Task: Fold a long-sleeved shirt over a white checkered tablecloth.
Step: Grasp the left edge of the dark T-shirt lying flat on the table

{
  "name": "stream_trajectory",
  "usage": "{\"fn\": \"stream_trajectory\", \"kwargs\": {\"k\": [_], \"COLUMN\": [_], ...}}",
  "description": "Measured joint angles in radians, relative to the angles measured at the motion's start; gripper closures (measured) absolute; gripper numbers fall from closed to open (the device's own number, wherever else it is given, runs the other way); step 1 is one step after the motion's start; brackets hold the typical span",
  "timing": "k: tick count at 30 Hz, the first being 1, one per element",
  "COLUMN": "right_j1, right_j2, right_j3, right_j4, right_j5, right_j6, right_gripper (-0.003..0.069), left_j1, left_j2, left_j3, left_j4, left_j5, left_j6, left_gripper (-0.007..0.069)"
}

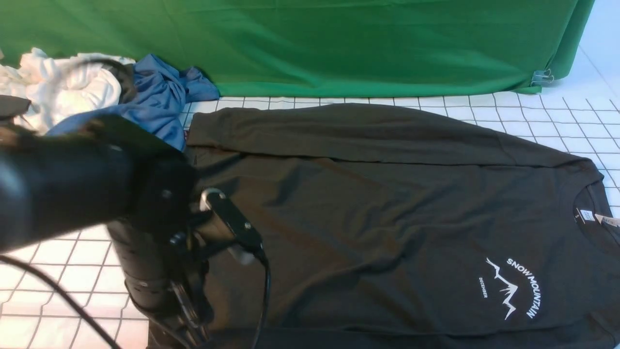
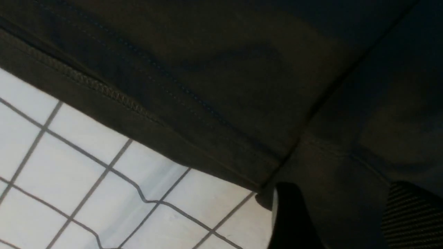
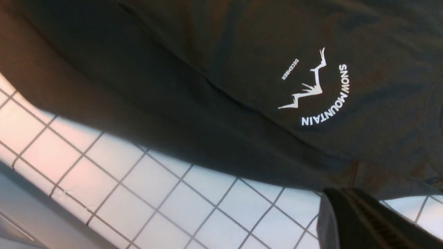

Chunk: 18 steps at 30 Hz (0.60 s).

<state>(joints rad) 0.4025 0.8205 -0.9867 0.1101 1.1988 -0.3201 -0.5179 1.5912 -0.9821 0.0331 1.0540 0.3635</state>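
Observation:
My left gripper should next grab the shirt by the cuff [image 1: 165,338] of its near sleeve, where the cloth ends, because the shirt's body [image 1: 360,232] lies spread flat on the tablecloth.
The long-sleeved shirt [image 1: 363,203], dark charcoal, lies flat on the white checkered tablecloth [image 1: 533,111]. Its far sleeve is folded across the body, and the white mountain print [image 1: 513,286] and neck tag [image 1: 586,214] are at the right. My left arm [image 1: 145,194] reaches down at the shirt's left hem. In the left wrist view my left gripper [image 2: 349,218] stands open, its two fingers apart just above the hem corner of the shirt [image 2: 207,69]. My right gripper [image 3: 346,199] is shut with nothing seen in it, over the tablecloth [image 3: 155,180] beside the shirt's near edge [image 3: 173,69].
A blue garment [image 1: 160,97] and white garments [image 1: 63,87] are heaped at the back left. A green cloth [image 1: 339,43] hangs along the back, held by a clip [image 1: 545,76]. The table's near edge [image 3: 34,214] shows in the right wrist view.

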Motion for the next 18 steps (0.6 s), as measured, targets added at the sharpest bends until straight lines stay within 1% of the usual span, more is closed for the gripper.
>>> {"fn": "stream_trajectory", "kwargs": {"k": [4, 6, 12, 14, 16, 18], "right_j1": [0.001, 0.001, 0.001, 0.001, 0.001, 0.001], "right_j2": [0.0, 0.0, 0.0, 0.0, 0.0, 0.0], "right_j3": [0.0, 0.0, 0.0, 0.0, 0.0, 0.0], "right_j4": [0.0, 0.0, 0.0, 0.0, 0.0, 0.0], "right_j5": [0.0, 0.0, 0.0, 0.0, 0.0, 0.0], "right_j6": [-0.013, -0.016, -0.018, -0.018, -0.018, -0.018], "right_gripper": [0.0644, 0.0644, 0.0644, 0.0643, 0.0643, 0.0643], "left_j1": [0.0, 0.0, 0.0, 0.0, 0.0, -0.001], "left_j2": [0.066, 0.102, 0.106, 0.101, 0.099, 0.099], "left_j3": [0.006, 0.03, 0.089, 0.095, 0.097, 0.099], "left_j4": [0.01, 0.029, 0.038, 0.039, 0.035, 0.025], "left_j5": [-0.022, -0.066, -0.15, -0.16, -0.16, -0.16], "left_j6": [0.018, 0.026, 0.03, 0.031, 0.031, 0.03], "left_gripper": [0.0275, 0.0272, 0.0275, 0.0293, 0.0328, 0.0386]}}
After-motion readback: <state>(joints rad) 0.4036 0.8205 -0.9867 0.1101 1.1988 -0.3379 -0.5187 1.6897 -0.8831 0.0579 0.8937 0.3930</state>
